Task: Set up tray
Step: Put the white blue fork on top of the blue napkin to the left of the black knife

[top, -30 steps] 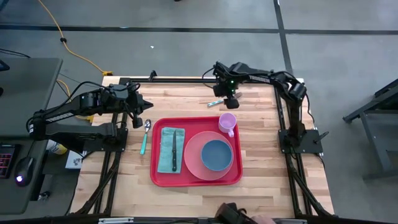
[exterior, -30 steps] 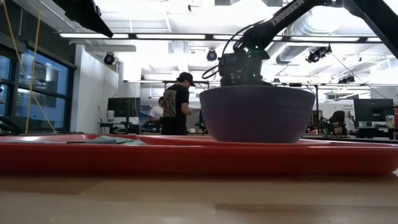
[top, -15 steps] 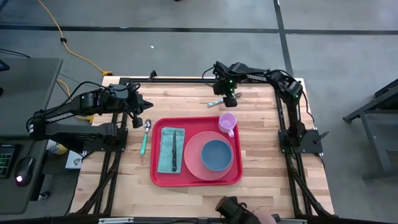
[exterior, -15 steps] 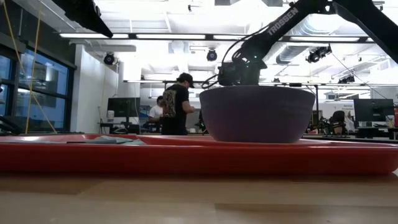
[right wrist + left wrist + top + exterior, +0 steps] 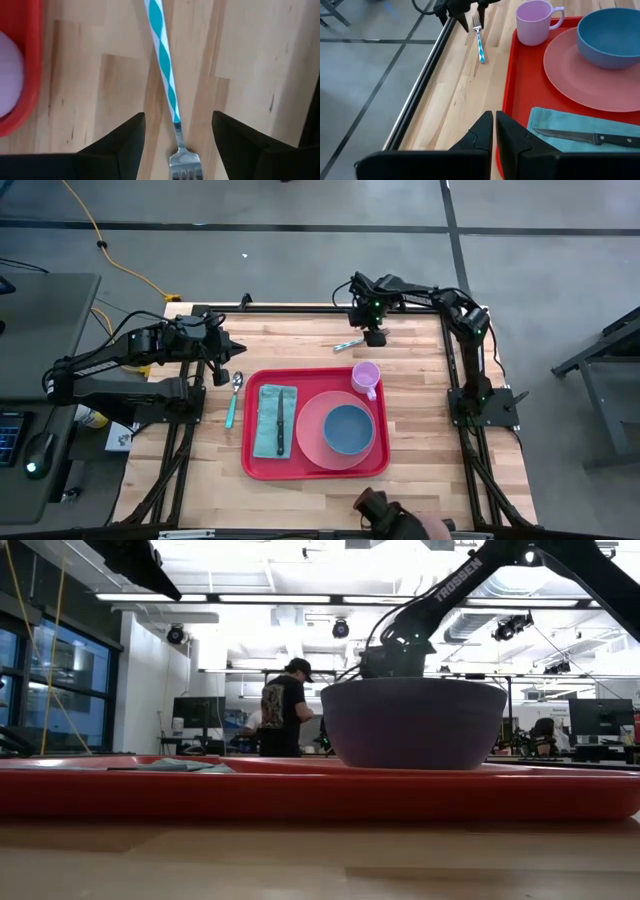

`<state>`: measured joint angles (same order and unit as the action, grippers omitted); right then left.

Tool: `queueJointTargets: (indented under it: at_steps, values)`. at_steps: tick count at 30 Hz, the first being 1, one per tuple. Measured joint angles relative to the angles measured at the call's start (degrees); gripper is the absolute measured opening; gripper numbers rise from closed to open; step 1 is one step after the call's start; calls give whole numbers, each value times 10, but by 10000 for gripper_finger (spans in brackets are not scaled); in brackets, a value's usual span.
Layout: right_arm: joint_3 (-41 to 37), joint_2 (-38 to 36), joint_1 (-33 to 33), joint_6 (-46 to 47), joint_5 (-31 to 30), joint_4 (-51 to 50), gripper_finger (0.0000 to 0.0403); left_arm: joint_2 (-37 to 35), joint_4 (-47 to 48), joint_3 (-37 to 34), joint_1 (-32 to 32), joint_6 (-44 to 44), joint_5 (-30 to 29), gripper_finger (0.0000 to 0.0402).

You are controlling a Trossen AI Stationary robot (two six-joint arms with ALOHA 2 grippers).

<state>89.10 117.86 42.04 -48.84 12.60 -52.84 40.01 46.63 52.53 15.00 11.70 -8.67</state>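
Observation:
My right fingertips are on either side of the fork's handle [image 5: 346,345] but well above the wood. My right gripper should lower before it closes on the fork, since it would miss if it closed now.
The red tray [image 5: 312,474] lies mid-table. It carries a teal napkin [image 5: 271,420] with a knife [image 5: 281,423] on it, a pink plate [image 5: 312,430] with a blue bowl [image 5: 348,428], and a lilac mug [image 5: 365,376]. A fork [image 5: 167,80] with a teal-and-white striped handle lies flat on the wood beyond the tray's far edge. My right gripper [image 5: 177,120] hangs open over the fork [image 5: 349,344], pointing down, one finger on each side of the handle near the tines, not touching. My left gripper [image 5: 494,125] waits shut at the table's left [image 5: 236,351].
A teal-handled spoon [image 5: 234,394] lies on the wood just left of the tray. A black rail [image 5: 420,85] runs along the table's far edge close to the fork. People stand in the room behind the table [image 5: 283,705].
My right gripper has shifted a little toward the table's far right corner and sunk slightly over the fork, staying open. The fork and the things on the tray have kept their places.

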Motion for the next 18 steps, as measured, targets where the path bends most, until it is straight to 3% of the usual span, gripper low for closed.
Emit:
queueJointTargets:
  at_steps: [18]
  values:
    - [0,20,-3,16,27,-21,208,0,0,0,0,0,-12,53]
